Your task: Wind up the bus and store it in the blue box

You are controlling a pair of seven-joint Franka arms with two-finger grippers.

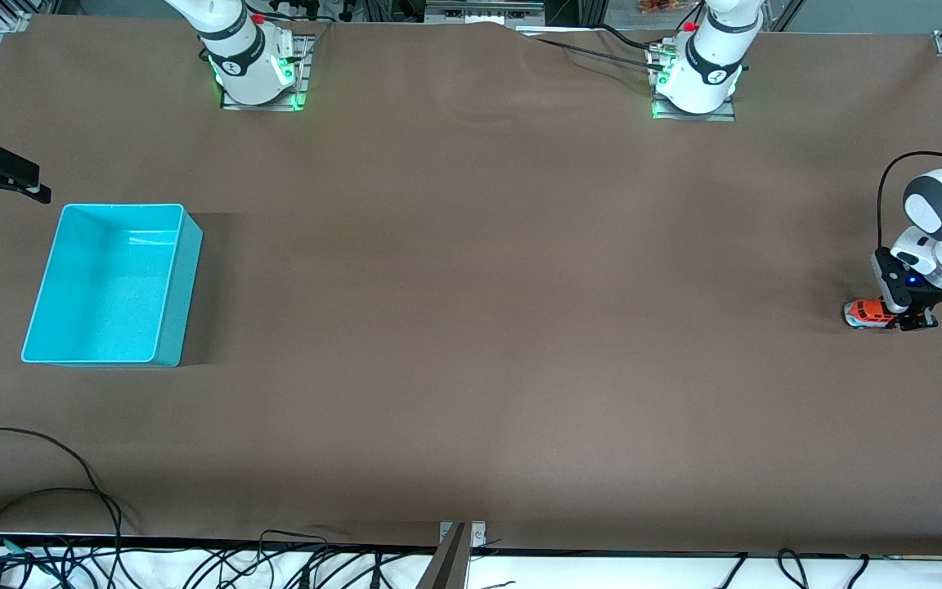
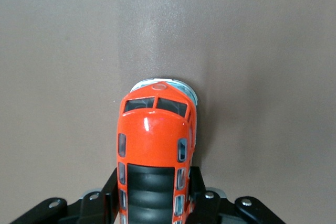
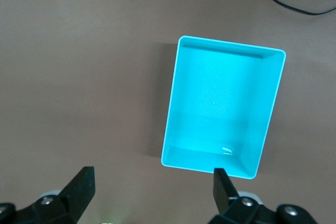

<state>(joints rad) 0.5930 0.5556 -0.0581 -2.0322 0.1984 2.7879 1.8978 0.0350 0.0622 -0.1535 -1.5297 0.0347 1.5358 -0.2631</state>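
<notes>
My left gripper should open now, since the orange bus's lower edge rests on the brown table and the bus will roll away across it.
The small orange-red bus (image 1: 867,312) stands on the brown table at the left arm's end. My left gripper (image 1: 906,317) is shut on its rear half. In the left wrist view the bus (image 2: 155,135) points away from the camera, and the left gripper (image 2: 153,182) has a black finger pressed on each of its sides. The blue box (image 1: 103,294) stands with nothing in it at the right arm's end of the table. My right gripper (image 1: 5,176) hovers over the table beside the box, waiting. It shows as open (image 3: 152,179), nothing between its fingers, with the box (image 3: 220,103) below.
Black cables (image 1: 70,491) lie on the table near the front edge, at the right arm's end. The two arm bases (image 1: 254,65) (image 1: 696,78) stand along the edge farthest from the front camera. A wide stretch of bare brown table separates bus and box.
</notes>
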